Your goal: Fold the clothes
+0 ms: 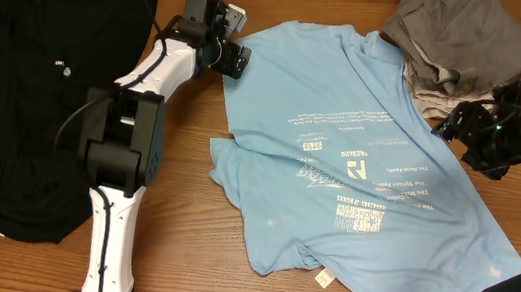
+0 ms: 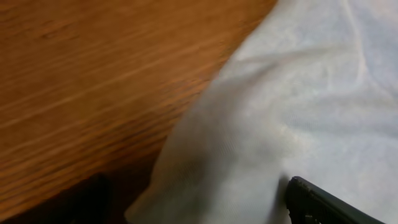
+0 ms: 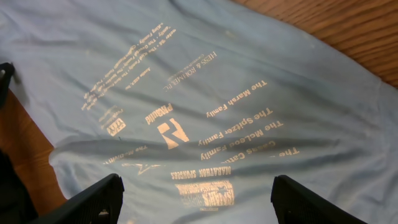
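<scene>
Next, my left gripper grabs the light blue T-shirt by its outer corner edge near the black clothes (image 1: 40,117), to spread the T-shirt for folding.
A light blue T-shirt (image 1: 344,127) with white print lies spread, back side up and wrinkled, across the middle of the wooden table. My left gripper (image 1: 234,59) is at the shirt's upper left edge. In the left wrist view its fingers (image 2: 199,208) stand wide apart with the shirt's edge (image 2: 280,118) lying between them. My right gripper (image 1: 457,127) is open at the shirt's upper right side. In the right wrist view its fingers (image 3: 196,199) hover over the printed fabric (image 3: 205,81) and hold nothing.
A heap of black clothes (image 1: 35,96) lies at the left of the table. A pile of grey clothes (image 1: 456,41) sits at the back right, just behind my right gripper. Bare wood (image 1: 197,249) shows in front of the shirt at the left.
</scene>
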Available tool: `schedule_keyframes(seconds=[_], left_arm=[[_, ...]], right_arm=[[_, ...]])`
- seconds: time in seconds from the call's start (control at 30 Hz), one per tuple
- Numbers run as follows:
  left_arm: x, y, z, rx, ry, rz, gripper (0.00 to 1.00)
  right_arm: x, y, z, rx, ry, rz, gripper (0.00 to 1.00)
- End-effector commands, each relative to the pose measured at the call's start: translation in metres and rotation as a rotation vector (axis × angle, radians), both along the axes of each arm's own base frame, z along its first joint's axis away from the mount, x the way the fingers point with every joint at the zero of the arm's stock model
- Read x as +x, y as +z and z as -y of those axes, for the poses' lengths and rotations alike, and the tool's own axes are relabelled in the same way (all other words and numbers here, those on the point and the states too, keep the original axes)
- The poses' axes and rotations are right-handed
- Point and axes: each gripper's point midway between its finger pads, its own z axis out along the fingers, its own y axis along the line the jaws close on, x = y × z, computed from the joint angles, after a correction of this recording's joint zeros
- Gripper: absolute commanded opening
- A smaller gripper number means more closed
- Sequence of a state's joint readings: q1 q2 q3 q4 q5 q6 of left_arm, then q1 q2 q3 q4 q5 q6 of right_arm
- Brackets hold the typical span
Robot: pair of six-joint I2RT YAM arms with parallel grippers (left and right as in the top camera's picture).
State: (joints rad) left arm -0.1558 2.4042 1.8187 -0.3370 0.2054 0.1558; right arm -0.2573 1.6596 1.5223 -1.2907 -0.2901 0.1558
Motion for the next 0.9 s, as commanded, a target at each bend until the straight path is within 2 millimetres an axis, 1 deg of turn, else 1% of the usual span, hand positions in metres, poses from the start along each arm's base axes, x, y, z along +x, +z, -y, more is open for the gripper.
schedule_keyframes(seconds=[0.0, 0.03, 0.07, 0.13, 0.17, 0.2, 0.23, 0.27, 0.3, 0.37, 0.43, 0.47, 0.53, 0.63, 0.7, 0.77, 0.87], left_arm=[[0.009, -0.004, 0.001, -0.006, 0.021, 0.013, 0.90], [0.009, -0.007, 0.005, -0.012, 0.012, 0.012, 0.88], [0.008, -0.007, 0.009, -0.019, 0.003, 0.014, 0.82], [0.009, -0.007, 0.014, -0.022, -0.005, 0.021, 0.67], [0.010, -0.006, 0.017, -0.026, -0.006, 0.027, 0.58], [0.010, -0.003, 0.020, -0.032, -0.004, 0.033, 0.47], [0.011, 0.000, 0.022, -0.037, -0.001, 0.038, 0.21], [0.012, 0.002, 0.023, -0.043, 0.003, 0.041, 0.08], [0.013, 0.007, 0.023, -0.046, 0.010, 0.047, 0.04], [0.017, 0.021, 0.023, -0.057, 0.027, 0.061, 0.04], [0.023, 0.040, 0.014, -0.052, 0.073, 0.078, 0.04], [0.026, 0.052, 0.006, -0.042, 0.109, 0.088, 0.04], [0.031, 0.083, -0.010, -0.014, 0.162, 0.118, 0.04], [0.033, 0.136, -0.029, 0.017, 0.214, 0.164, 0.04], [0.032, 0.171, -0.040, 0.026, 0.238, 0.199, 0.04], [0.027, 0.203, -0.046, 0.037, 0.230, 0.234, 0.04], [0.020, 0.233, -0.051, 0.049, 0.220, 0.269, 0.04]], right_arm=[[0.002, 0.012, 0.002, -0.039, 0.009, 0.036, 0.80], [0.002, 0.012, 0.002, -0.039, 0.009, 0.037, 0.80], [0.003, 0.012, 0.002, -0.039, 0.009, 0.037, 0.80], [0.003, 0.012, 0.002, -0.039, 0.009, 0.037, 0.79], [0.003, 0.012, 0.002, -0.038, 0.009, 0.037, 0.75], [0.003, 0.012, 0.002, -0.038, 0.009, 0.037, 0.71], [0.003, 0.012, 0.002, -0.038, 0.009, 0.037, 0.69], [0.003, 0.012, 0.002, -0.038, 0.009, 0.037, 0.66], [0.003, 0.012, 0.002, -0.038, 0.010, 0.037, 0.64], [0.002, 0.012, 0.002, -0.038, 0.010, 0.036, 0.63], [0.002, 0.012, 0.002, -0.037, 0.010, 0.035, 0.63], [0.002, 0.012, 0.001, -0.034, 0.012, 0.035, 0.62], [0.003, 0.012, -0.003, -0.028, 0.023, 0.037, 0.62], [0.003, 0.013, -0.014, -0.026, 0.052, 0.038, 0.62], [0.004, 0.013, -0.025, -0.026, 0.084, 0.038, 0.62], [0.004, 0.012, -0.040, -0.025, 0.127, 0.037, 0.62], [0.000, 0.012, -0.064, -0.022, 0.195, 0.028, 0.62]])
